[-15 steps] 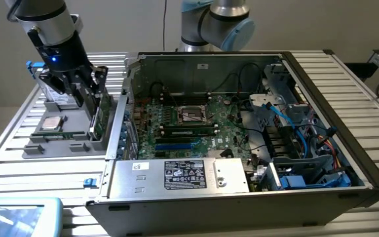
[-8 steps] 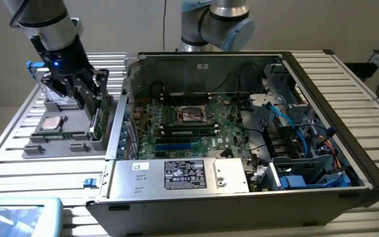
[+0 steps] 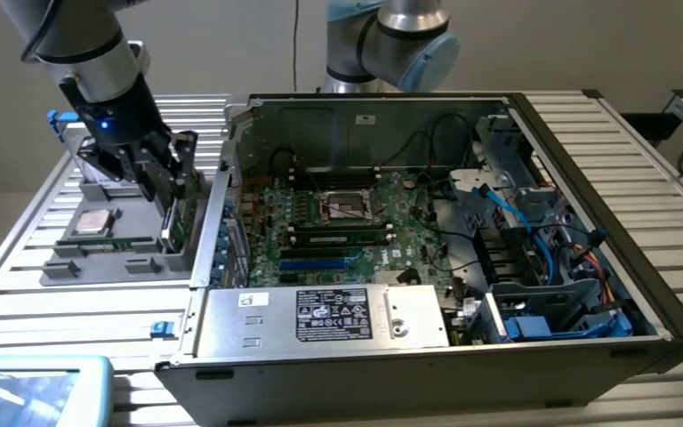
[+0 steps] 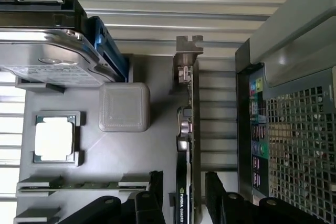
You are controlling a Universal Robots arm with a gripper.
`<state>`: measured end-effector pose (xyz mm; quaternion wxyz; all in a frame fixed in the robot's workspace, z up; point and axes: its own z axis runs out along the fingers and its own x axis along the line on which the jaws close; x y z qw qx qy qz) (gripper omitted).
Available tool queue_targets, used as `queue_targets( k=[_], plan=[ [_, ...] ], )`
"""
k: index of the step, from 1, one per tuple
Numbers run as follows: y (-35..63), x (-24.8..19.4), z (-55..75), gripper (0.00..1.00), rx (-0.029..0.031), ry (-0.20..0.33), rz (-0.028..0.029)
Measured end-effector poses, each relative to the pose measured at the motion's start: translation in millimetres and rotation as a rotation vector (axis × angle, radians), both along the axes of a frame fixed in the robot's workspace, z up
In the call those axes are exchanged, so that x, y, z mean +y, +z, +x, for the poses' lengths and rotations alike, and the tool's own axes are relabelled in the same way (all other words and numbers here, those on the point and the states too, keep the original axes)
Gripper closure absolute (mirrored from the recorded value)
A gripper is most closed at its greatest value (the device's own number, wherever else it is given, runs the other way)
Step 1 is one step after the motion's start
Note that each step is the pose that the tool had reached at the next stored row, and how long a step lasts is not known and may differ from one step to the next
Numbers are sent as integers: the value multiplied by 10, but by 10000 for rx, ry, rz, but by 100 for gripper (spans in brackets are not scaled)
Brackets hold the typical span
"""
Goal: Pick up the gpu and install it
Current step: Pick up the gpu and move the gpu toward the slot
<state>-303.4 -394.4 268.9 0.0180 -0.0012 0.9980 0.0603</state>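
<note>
The GPU's bottom is sunk in the tray slot, so the robot's gripper will next grip the GPU across its exposed upper edge (image 4: 187,196) to install it.
The gpu (image 4: 187,145) stands on its edge in a slot of the grey holder tray (image 4: 157,77), seen edge-on with a green board and a dark face. My gripper (image 4: 184,198) is open, its two black fingers (image 4: 155,192) straddling the card's near end with a gap on each side. In the exterior view the gripper (image 3: 166,182) hangs low over the gpu (image 3: 177,222), just outside the left wall of the open computer case (image 3: 437,351).
The tray (image 3: 104,267) also carries a silver hard drive (image 4: 50,59), a processor chip (image 4: 53,138), a narrow memory stick (image 4: 79,185) and a grey block (image 4: 124,107). The motherboard (image 3: 330,222) lies inside the case. The case's perforated rear panel (image 4: 299,145) stands close beside the card.
</note>
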Motion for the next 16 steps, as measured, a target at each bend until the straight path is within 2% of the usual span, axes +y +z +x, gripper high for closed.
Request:
queue_targets(
  k=[3, 5, 11, 13, 16],
  plan=[
    [-31, 0, -2, 54, -124, 4, 14],
    [-59, 2, -9, 54, -167, 3, 19],
    [-118, 4, -21, 54, -190, 3, 22],
    [-153, 26, -27, 54, -197, 3, 20],
    [-191, 62, -34, 54, -254, 3, 20]
  ],
)
